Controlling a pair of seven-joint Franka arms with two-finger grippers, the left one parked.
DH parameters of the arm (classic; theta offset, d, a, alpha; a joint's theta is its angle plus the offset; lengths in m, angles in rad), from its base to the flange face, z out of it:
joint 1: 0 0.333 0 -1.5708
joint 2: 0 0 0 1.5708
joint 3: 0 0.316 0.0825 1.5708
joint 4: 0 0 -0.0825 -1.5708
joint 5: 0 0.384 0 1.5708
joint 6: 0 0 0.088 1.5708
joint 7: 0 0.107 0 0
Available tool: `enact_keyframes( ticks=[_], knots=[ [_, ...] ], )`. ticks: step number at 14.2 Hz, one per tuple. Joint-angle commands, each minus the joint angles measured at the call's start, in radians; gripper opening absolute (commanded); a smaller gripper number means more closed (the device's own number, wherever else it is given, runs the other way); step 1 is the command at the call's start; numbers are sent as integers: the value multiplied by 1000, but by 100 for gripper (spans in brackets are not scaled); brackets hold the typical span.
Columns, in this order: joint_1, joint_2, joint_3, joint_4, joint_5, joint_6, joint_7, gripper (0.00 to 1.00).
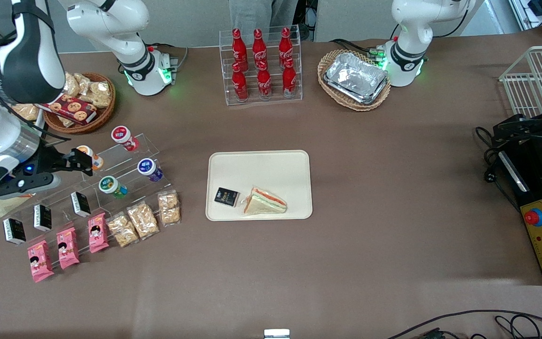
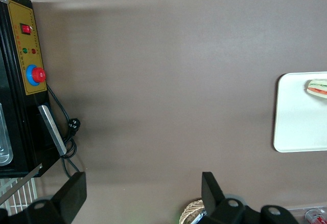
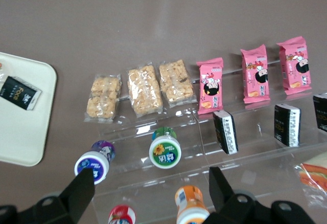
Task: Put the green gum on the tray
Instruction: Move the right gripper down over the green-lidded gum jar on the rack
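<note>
The green gum should go on the tray [image 1: 259,169], so the robot's right gripper next needs to grab the gum by its white lid [image 1: 107,183].
The green gum [image 1: 110,186] stands on the clear acrylic step stand, white lid up; it also shows in the right wrist view [image 3: 165,150]. The cream tray [image 1: 259,165] lies mid-table, toward the parked arm's end from the stand, and holds a sandwich [image 1: 264,201] and a black packet [image 1: 226,196]. Its corner shows in the right wrist view [image 3: 20,127]. My right gripper [image 1: 85,162] is open and empty above the stand, over the orange bottle [image 3: 190,203], farther from the front camera than the green gum. In the wrist view the gripper [image 3: 150,193] has wide-apart fingers.
Purple [image 1: 149,169] and red [image 1: 123,136] bottles stand on the same stand, with black cartons, pink packs and snack bars on its nearer steps. A cola rack [image 1: 261,66], a basket of foil trays [image 1: 355,77] and a snack basket [image 1: 80,101] line the back.
</note>
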Motion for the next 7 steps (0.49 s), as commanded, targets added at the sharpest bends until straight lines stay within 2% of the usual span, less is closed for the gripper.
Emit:
enact_keyframes(
  ticks=[1, 7],
  knots=[
    [-2, -126, -11, -274, 13, 226, -22, 100],
    [-3, -103, -28, -465, 2, 470, -30, 100]
  ],
)
